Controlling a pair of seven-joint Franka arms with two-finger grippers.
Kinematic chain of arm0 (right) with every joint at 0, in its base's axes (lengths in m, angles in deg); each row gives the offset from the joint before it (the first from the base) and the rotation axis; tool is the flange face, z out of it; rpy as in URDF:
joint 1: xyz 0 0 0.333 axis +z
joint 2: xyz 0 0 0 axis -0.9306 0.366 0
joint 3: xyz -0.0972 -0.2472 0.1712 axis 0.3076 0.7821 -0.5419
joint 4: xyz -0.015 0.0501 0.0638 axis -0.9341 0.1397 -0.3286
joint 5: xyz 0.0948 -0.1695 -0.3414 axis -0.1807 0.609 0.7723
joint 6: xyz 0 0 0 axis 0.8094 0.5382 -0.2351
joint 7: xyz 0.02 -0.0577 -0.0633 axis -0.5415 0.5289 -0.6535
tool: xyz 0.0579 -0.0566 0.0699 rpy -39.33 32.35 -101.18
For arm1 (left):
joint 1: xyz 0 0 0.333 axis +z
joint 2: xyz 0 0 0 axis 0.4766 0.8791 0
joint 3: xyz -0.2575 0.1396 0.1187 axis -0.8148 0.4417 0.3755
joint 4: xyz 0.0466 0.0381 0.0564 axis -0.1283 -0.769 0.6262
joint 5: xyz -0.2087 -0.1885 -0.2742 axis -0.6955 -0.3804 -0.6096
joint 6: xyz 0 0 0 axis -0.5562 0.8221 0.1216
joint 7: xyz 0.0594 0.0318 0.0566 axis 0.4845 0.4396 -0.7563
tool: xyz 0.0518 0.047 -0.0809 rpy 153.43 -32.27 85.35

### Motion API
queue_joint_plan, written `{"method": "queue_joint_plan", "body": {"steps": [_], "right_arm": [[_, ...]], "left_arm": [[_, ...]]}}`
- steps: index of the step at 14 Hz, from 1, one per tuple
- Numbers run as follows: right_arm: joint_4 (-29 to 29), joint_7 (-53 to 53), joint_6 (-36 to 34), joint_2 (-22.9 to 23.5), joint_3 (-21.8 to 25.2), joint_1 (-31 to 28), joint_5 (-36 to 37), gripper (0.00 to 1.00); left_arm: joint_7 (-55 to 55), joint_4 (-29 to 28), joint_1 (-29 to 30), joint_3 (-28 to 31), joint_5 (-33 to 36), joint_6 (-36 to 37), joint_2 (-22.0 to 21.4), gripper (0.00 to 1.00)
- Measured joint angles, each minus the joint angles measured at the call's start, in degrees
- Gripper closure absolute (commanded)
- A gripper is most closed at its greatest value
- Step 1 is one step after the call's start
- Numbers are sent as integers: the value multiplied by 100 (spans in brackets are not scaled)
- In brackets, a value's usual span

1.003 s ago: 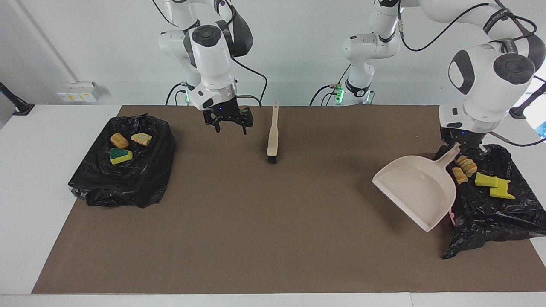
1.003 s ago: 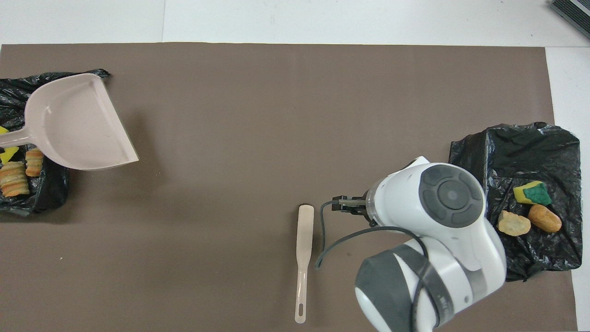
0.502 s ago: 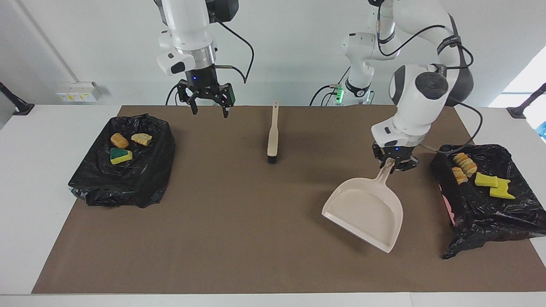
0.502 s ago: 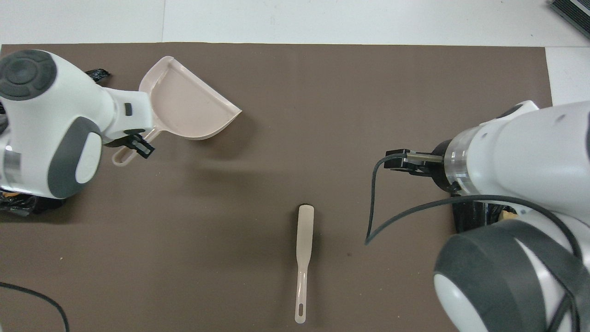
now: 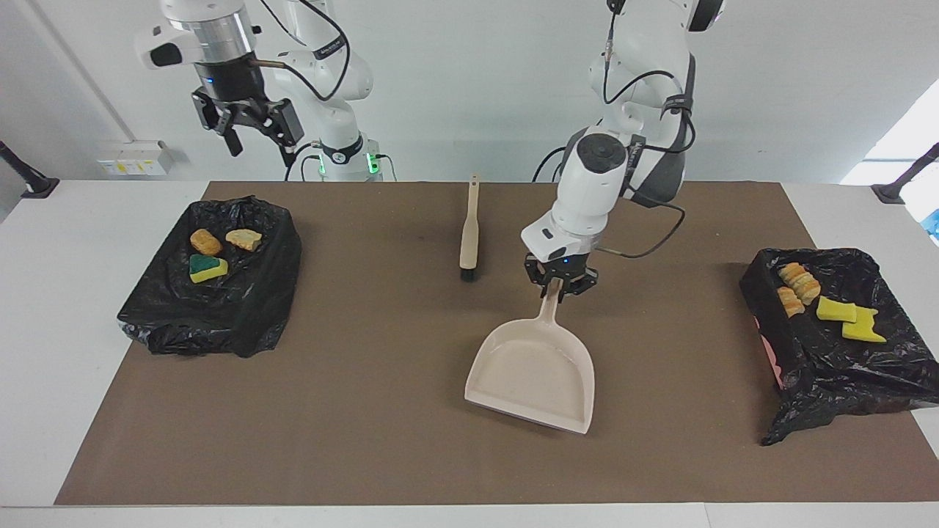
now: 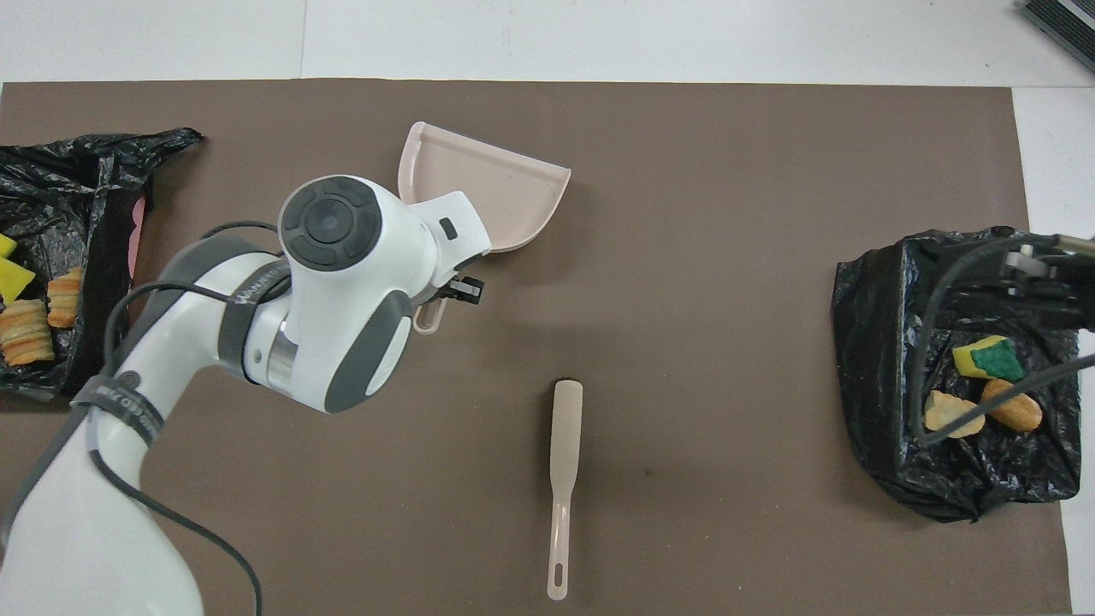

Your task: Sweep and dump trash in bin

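Note:
My left gripper must keep holding the tilted dustpan, which hangs above the brown mat in the overhead view. It's too early to let go: I should first move the dustpan about 9 cm across, toward the middle of the mat, and lower it about 5 cm.
My left gripper (image 5: pixel 561 286) is shut on the handle of the beige dustpan (image 5: pixel 532 374), which hangs tilted low over the brown mat, a little short of the mat's middle, its pan lying empty. In the overhead view my left arm covers most of the handle of the dustpan (image 6: pixel 488 192). The trash lies in two black-bagged bins. The bin (image 5: pixel 220 323) at the right arm's end holds an orange lump (image 5: pixel 205 241), a tan lump (image 5: pixel 243 238) and a green-topped sponge (image 5: pixel 207 268). The bin (image 5: pixel 829 381) at the left arm's end holds bread-like lumps (image 5: pixel 799 284) and yellow sponge pieces (image 5: pixel 843 315). My right gripper (image 5: pixel 260 143) hangs open and empty, high above the black-bagged bin at its own end.
The beige brush (image 5: pixel 469 231) with black bristles lies on the mat nearer to the robots than the dustpan, its handle pointing at them; it shows as brush (image 6: pixel 565 453) from above. The brown mat (image 5: pixel 367 440) covers most of the white table.
My left arm has carried the dustpan from the bin at its end toward the middle of the mat. My right gripper has risen and drawn back toward its own end.

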Motion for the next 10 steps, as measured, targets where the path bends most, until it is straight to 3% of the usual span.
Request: {"method": "queue_joint_plan", "body": {"steps": [3, 4, 5, 6, 7, 10], "right_arm": [[-2, 434, -274, -113, 517, -30, 2, 0], [22, 497, -320, -114, 617, -33, 2, 0], [90, 516, -329, -110, 684, -33, 1, 0], [226, 516, -329, -100, 710, -34, 0, 0], [371, 516, -319, -85, 708, -31, -3, 0], [555, 516, -168, -15, 688, 5, -3, 0]], "left_arm": [[-1150, -4, -455, 3, -144, -340, 280, 100], [-1408, -4, -597, 6, -145, -410, 379, 88], [-1618, 1, -716, 22, -143, -507, 495, 59], [-1723, 24, -752, 29, -144, -585, 576, 16], [-1761, 51, -751, 61, -155, -607, 614, 0], [-1809, 158, -742, 198, -172, -548, 594, 0]]}}
